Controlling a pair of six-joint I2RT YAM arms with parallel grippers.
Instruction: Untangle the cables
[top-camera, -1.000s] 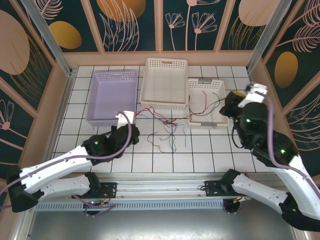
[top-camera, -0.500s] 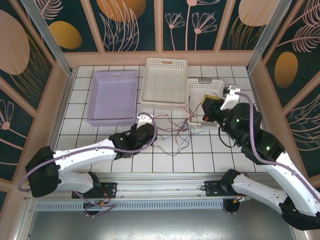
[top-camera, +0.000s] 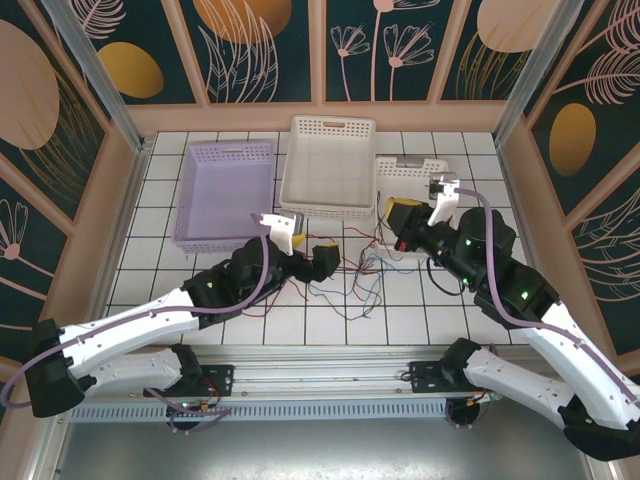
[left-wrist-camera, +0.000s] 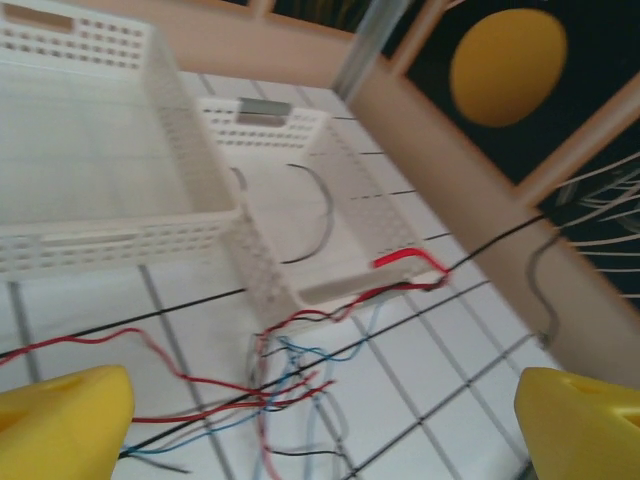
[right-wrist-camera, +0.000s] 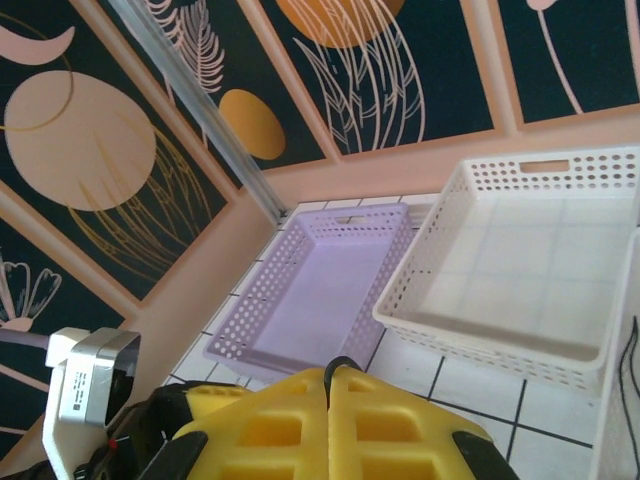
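Note:
My left gripper grabs a red cable (left-wrist-camera: 408, 262) by its loose part outside the tangle next, to pull the red cable free from the dark cables.
The cables (top-camera: 358, 268), thin red, blue and dark wires, lie tangled on the tiles in front of the small white basket (top-camera: 412, 166). My left gripper (top-camera: 318, 250) hangs open just left of the tangle. In the left wrist view its yellow fingertips (left-wrist-camera: 62, 420) stand far apart with the cables (left-wrist-camera: 285, 385) on the floor between and beyond them. A red cable (left-wrist-camera: 408, 262) runs over the small basket's rim (left-wrist-camera: 262, 268), and dark cables (left-wrist-camera: 318, 215) lie inside. My right gripper (top-camera: 400, 213) is shut at the basket's front left corner. A dark cable loop (right-wrist-camera: 345, 361) pokes out between its tips (right-wrist-camera: 335, 375).
A large white basket (top-camera: 330, 165) stands at the back centre, a lilac basket (top-camera: 225, 190) to its left; both show in the right wrist view as white basket (right-wrist-camera: 520, 280) and lilac basket (right-wrist-camera: 320, 290). Wooden walls (top-camera: 320, 117) enclose the tiled floor.
My left gripper has opened and swung right, up to the tangle. My right gripper, still shut, has come down and left from beside the small basket to its front left corner.

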